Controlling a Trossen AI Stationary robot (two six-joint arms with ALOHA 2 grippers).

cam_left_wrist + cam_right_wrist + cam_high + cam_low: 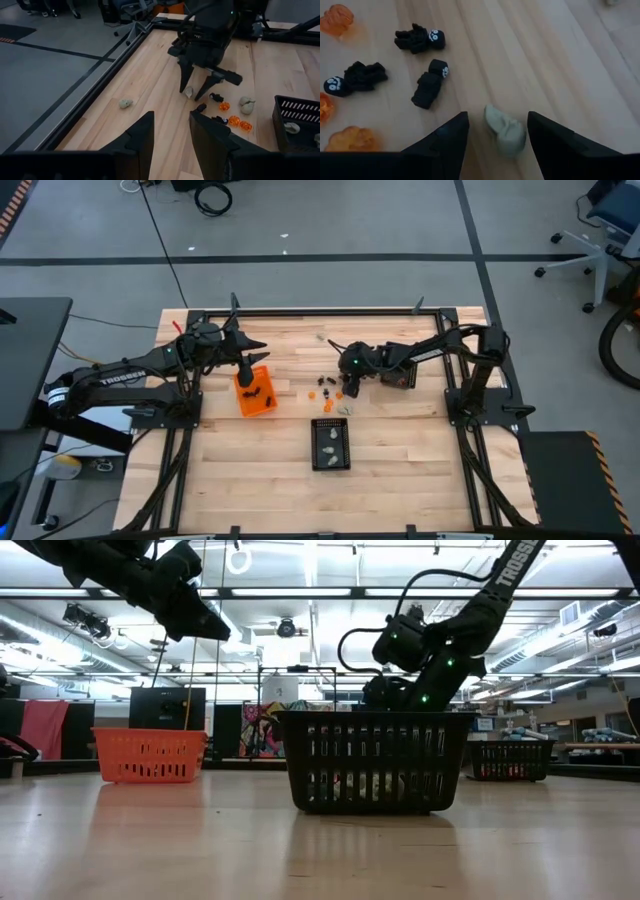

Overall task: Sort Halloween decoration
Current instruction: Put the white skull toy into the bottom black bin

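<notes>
My right gripper will close now, since its fingers are low over the wood beside the pale piece [506, 131] in the right wrist view.
The Halloween decoration pieces lie loose on the table near its middle [330, 388]: black figures [420, 38], orange ones [233, 120] and pale grey-white ones [246, 104]. My right gripper [351, 378] is low over them and open. Its fingers stand on either side of a pale skull piece [506, 130] that rests on the wood, also seen from the left wrist as the same pale piece [188, 92]. My left gripper [245, 377] hangs open and empty above the orange bin [262, 406], well above the table in the low view [190, 605].
A black mesh bin [316, 445] with pale pieces stands toward the near side of the pile. A second dark bin [402, 377] sits under the right arm. One pale piece [126, 103] lies alone near the table's far edge. The metal frame [300, 311] borders the table.
</notes>
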